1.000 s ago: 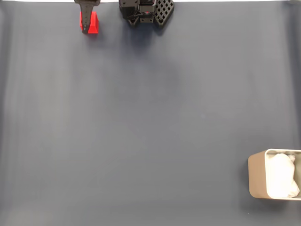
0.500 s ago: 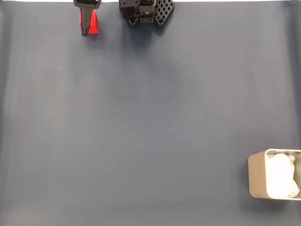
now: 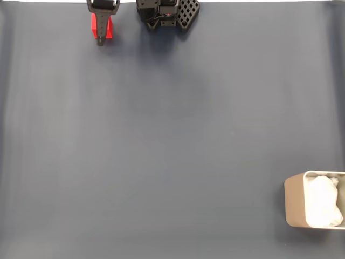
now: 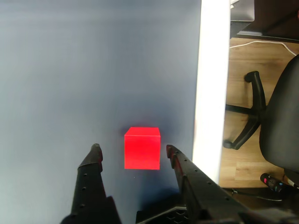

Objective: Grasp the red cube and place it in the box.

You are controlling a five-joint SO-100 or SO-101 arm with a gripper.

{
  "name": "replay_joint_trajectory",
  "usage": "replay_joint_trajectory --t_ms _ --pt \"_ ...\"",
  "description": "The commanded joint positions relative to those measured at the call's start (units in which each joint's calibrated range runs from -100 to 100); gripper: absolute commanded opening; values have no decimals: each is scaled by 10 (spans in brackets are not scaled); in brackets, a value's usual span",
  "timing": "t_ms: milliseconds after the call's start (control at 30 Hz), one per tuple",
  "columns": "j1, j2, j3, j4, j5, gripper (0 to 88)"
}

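Note:
I should next grab the red cube point(image 3: 108, 28) by its opposite sides to place it in the box.
The red cube point(image 3: 108, 28) rests on the dark mat at the top edge of the fixed view, left of centre, partly covered by the black gripper point(image 3: 100, 35) hanging over it. From the wrist view, the red cube point(image 4: 142, 148) sits upright on the mat just ahead of the gripper point(image 4: 133, 151), level with its two fingertips and between them. The gripper is open, its fingers point(image 4: 93, 161) apart from the cube's sides. The beige-grey box point(image 3: 294, 200), with a crumpled white cloth-like item inside, stands at the bottom right corner of the fixed view, far from the cube.
The arm's black base point(image 3: 167, 13) sits at the top edge of the fixed view. Close to the cube's right in the wrist view runs the white table edge point(image 4: 210, 93), with wooden floor and an office chair point(image 4: 275, 121) beyond. Bare mat lies between cube and box.
In the fixed view the gripper finger has slid slightly right and toward the near side, now covering the cube's middle. The cube has stayed in place.

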Motion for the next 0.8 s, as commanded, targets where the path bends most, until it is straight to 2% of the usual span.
replay_joint_trajectory --t_ms 0,767 --pt "0 -5 1 -10 5 326" --pt "-18 -18 15 -10 5 327"
